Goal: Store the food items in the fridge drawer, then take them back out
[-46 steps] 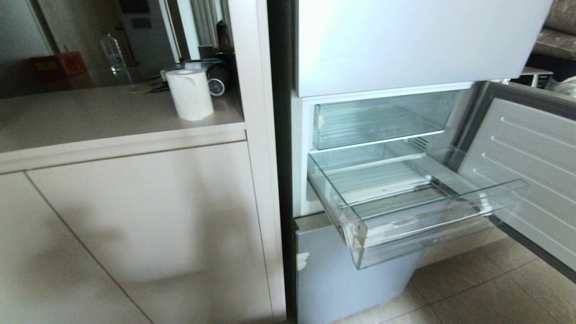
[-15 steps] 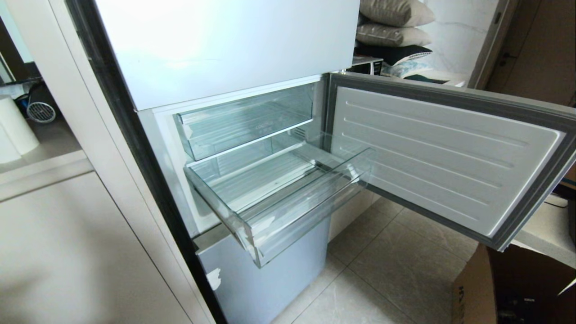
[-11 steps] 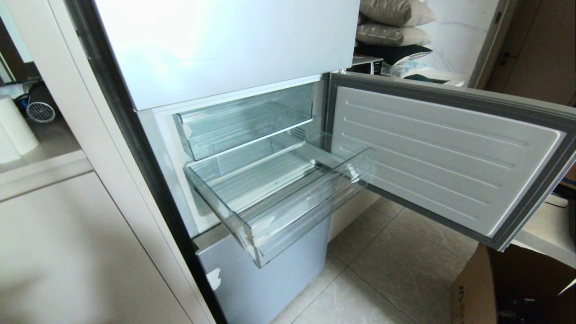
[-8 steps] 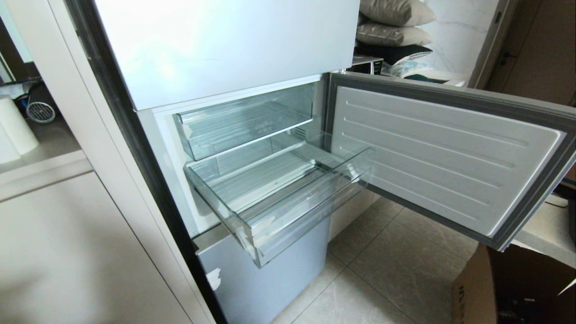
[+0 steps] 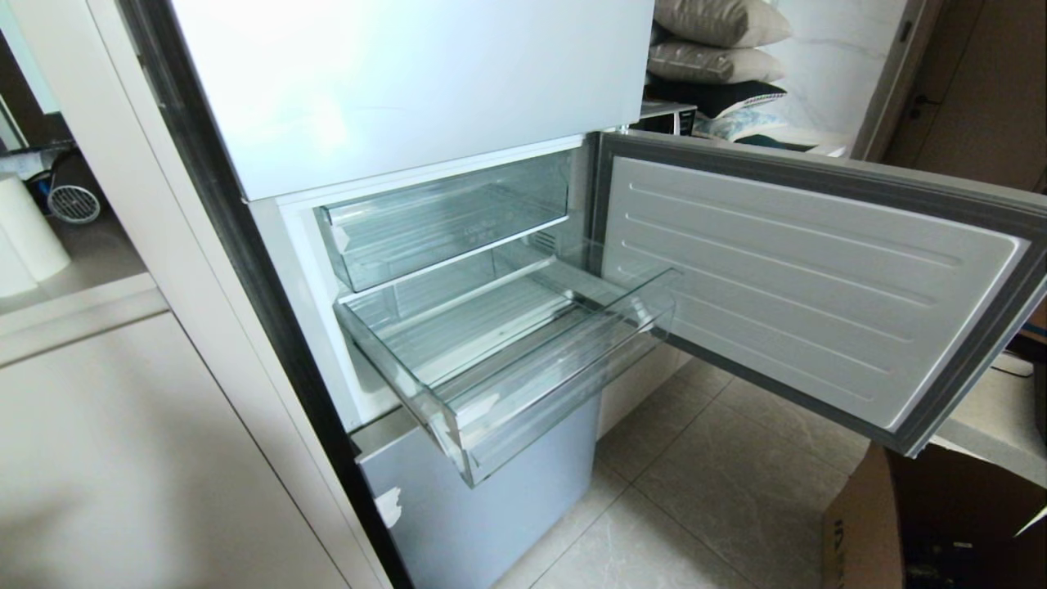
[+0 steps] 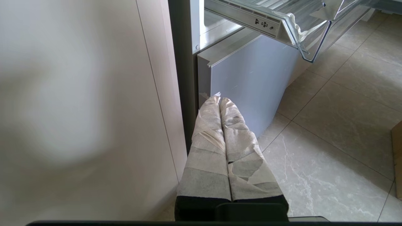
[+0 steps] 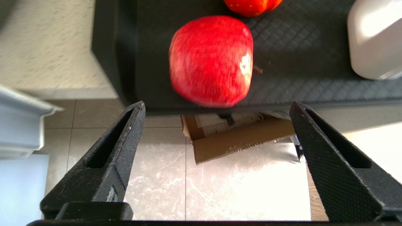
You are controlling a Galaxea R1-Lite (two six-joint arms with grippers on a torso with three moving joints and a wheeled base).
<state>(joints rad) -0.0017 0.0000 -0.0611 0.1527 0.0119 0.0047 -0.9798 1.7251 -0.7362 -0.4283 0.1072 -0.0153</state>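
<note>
My right gripper grabs the red apple by its round middle (image 7: 211,62) next, to store it in the fridge drawer.
The fridge drawer (image 5: 507,360) is pulled out and tilted slightly down, clear and empty; its front corner also shows in the left wrist view (image 6: 301,28). A red apple (image 7: 211,61) lies on a black textured mat (image 7: 298,75), just beyond my right gripper (image 7: 217,105), which is open and empty with the apple in line with its gap. A second red-orange food item (image 7: 251,4) peeks in behind the apple. My left gripper (image 6: 219,99) is shut, its taped fingers low beside the silver-blue lower panel (image 6: 251,75). Neither arm shows in the head view.
The fridge door (image 5: 818,278) stands wide open to the right. A clear flat-fronted bin (image 5: 442,221) sits above the drawer. A cardboard box (image 5: 924,532) stands on the tiled floor under the counter edge. A white container (image 7: 375,40) rests on the mat near the apple.
The whole head view has swung right since the earliest frame, bringing the open door fully into sight. Over the last second nothing in it has moved.
</note>
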